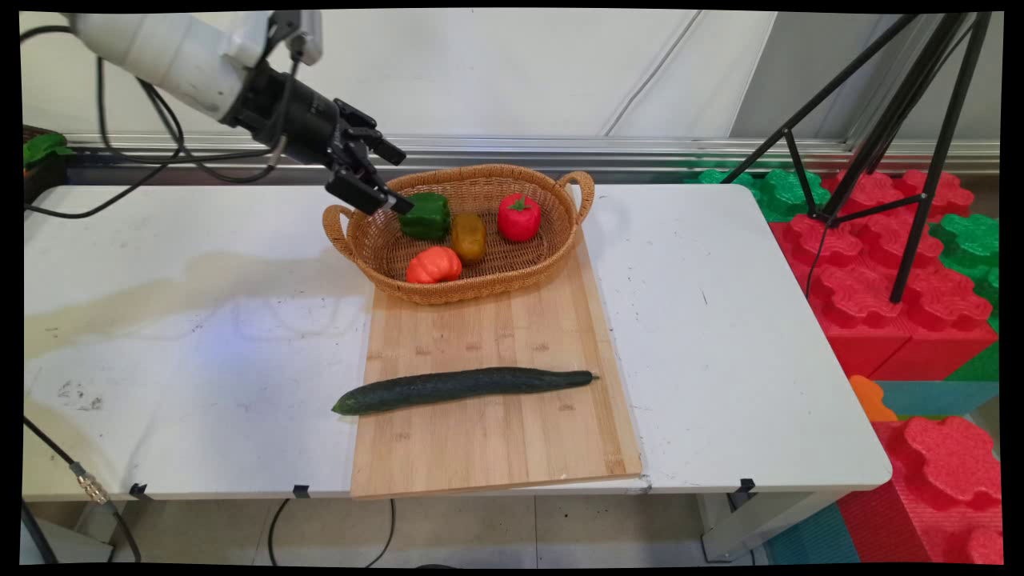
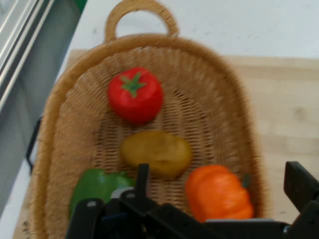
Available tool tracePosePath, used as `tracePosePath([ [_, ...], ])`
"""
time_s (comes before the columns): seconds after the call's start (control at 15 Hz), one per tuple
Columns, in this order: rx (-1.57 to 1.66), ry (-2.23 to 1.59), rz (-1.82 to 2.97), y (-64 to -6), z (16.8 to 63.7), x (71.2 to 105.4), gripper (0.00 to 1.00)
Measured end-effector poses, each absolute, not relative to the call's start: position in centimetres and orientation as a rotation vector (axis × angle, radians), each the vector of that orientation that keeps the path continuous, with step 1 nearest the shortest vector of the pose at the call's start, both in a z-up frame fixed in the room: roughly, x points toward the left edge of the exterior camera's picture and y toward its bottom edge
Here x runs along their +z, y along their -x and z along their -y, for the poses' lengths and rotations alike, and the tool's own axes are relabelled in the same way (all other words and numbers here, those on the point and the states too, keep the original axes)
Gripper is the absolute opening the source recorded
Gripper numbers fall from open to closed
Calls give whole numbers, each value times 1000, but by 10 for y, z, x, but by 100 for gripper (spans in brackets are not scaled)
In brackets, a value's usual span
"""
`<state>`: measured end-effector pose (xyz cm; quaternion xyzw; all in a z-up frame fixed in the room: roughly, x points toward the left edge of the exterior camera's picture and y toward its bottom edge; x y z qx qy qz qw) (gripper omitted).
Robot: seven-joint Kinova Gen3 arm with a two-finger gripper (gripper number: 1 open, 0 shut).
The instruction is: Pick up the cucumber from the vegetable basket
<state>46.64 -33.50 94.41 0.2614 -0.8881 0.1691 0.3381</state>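
I next grab the green pepper's plump body (image 1: 424, 219) to lift it from the basket.
My gripper (image 1: 398, 178) hangs open over the left end of a wicker basket (image 1: 480, 171), empty. In the basket lie a green pepper (image 1: 426, 216), a brownish-yellow potato (image 1: 469, 237), a red tomato (image 1: 518, 218) and an orange pumpkin (image 1: 433, 266). The green pepper is nearest, just right of the lower fingertip. In the hand view the gripper (image 2: 219, 185) looks down into the basket (image 2: 52, 129): the tomato (image 2: 135, 94) is farthest, the potato (image 2: 155, 152) in the middle, the pepper (image 2: 97, 186) and pumpkin (image 2: 217, 191) close to the fingers.
The basket stands on the far end of a wooden cutting board (image 1: 496, 336). A long dark cucumber (image 1: 460, 387) lies across the board's near half. A black tripod (image 1: 904, 120) and red and green foam blocks (image 1: 880, 264) stand right of the white table (image 1: 720, 320).
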Motion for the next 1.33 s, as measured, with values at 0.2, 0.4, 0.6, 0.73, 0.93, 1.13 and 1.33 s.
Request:
tracePosePath([
  [0.2,490,-688,2369,-472,360,925,100],
  [0.4,534,-672,2437,-480,382,907,100],
  [0.6,556,-640,2495,-484,399,891,100],
  [0.73,566,-591,2542,-483,412,878,100],
  [0.93,580,-507,2598,-479,428,862,100],
  [1.13,586,-426,2643,-475,439,849,100],
  [1.33,589,-360,2684,-474,446,836,100],
])
